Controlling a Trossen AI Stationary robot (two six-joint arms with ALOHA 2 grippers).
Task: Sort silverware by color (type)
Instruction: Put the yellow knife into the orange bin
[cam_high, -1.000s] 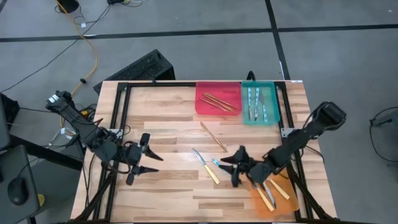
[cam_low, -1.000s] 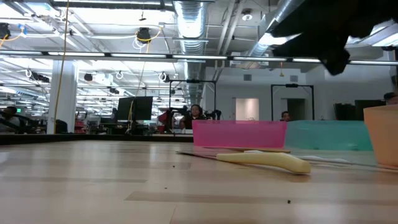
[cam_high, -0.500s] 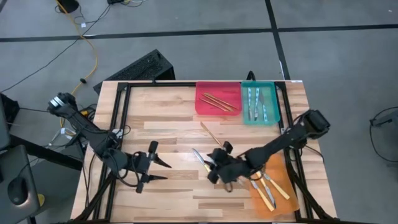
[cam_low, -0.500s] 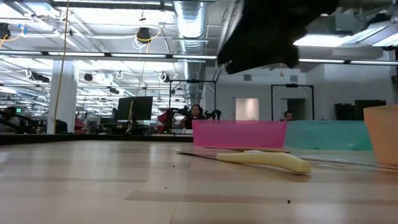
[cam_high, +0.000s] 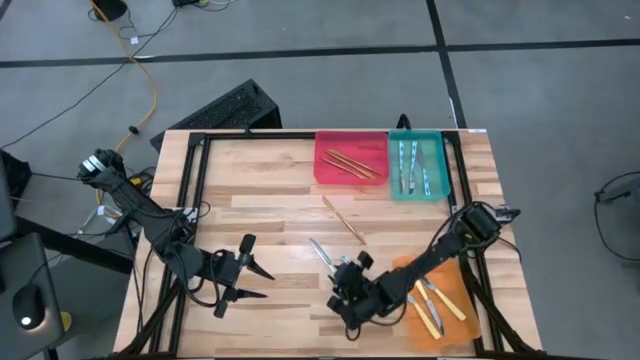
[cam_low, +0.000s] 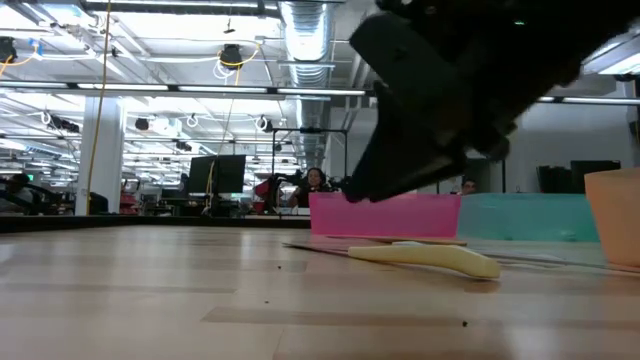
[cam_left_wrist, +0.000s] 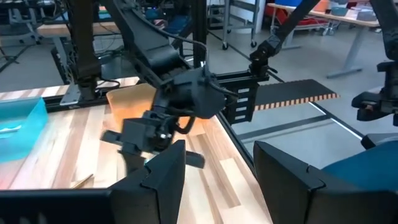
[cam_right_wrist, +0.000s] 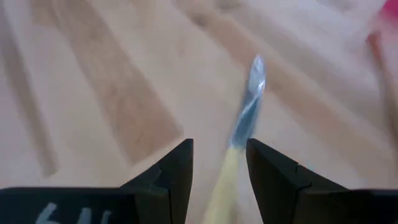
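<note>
The knife needs to be sorted into the orange tray, so the robot's right gripper will hold it by its yellow handle (cam_right_wrist: 222, 180) next.
A yellow-handled knife (cam_low: 425, 258) lies flat on the table, its blade (cam_high: 318, 248) pointing to the far left. My right gripper (cam_high: 340, 275) hovers open just above it. In the right wrist view its fingers (cam_right_wrist: 219, 168) stand on either side of the yellow handle (cam_right_wrist: 222, 180), and the low view shows a gap below them. A wooden stick (cam_high: 343, 220) lies loose farther back. My left gripper (cam_high: 255, 283) waits open at the near left, above the table and holding nothing.
At the far edge, a red tray (cam_high: 350, 175) holds wooden sticks and a teal tray (cam_high: 416, 192) holds blue-handled pieces. An orange tray (cam_high: 455, 285) with yellow knives sits at the near right, under my right arm. Bare wood lies between the two grippers.
My right gripper has swung from beside the orange tray toward the table's left and near edge. It has come down, tipping and rolling its fingers over the yellow knife. My left gripper has drifted a little toward the right and the near edge. The knife has not moved.
</note>
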